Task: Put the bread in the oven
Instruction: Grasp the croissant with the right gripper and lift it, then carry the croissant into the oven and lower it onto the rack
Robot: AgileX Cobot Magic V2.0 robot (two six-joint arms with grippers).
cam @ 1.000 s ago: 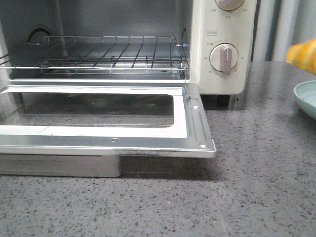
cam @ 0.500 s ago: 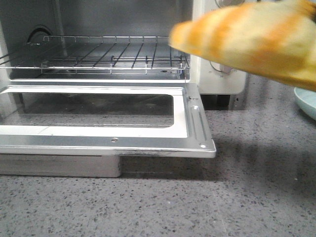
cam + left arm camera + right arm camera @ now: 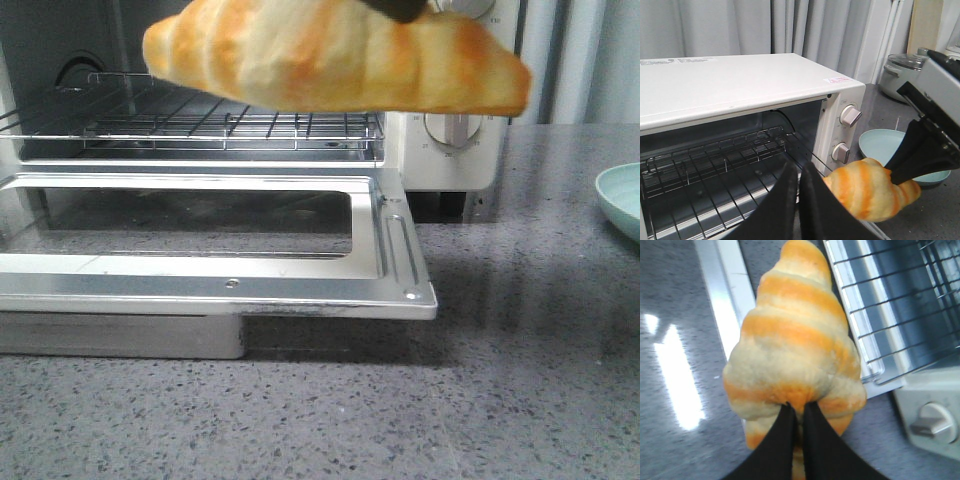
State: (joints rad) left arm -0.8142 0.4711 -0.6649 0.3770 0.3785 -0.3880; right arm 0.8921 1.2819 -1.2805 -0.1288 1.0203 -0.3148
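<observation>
The roll is hanging in front of the wire rack, over the door, so my right gripper must keep holding it for now. It should move about 12 cm into the oven, over that rack, and lower about 1 cm before it lets go.
The bread, a golden-orange roll with cream stripes, hangs in the air in front of the oven's open mouth, above the lowered door. My right gripper is shut on the bread, its black fingers pinching the roll's middle. The cream-white oven stands with its wire rack bare. My left gripper is shut with nothing between its fingers, in front of the oven opening and beside the bread. The right arm's black fingers show in the left wrist view.
A pale blue plate sits on the grey speckled counter to the right of the oven. Two round dials are on the oven's right panel. A grey lidded pot stands further back, curtains behind.
The bread, held by my right gripper, has travelled leftward from the plate side to in front of the oven opening. The oven door stayed down.
</observation>
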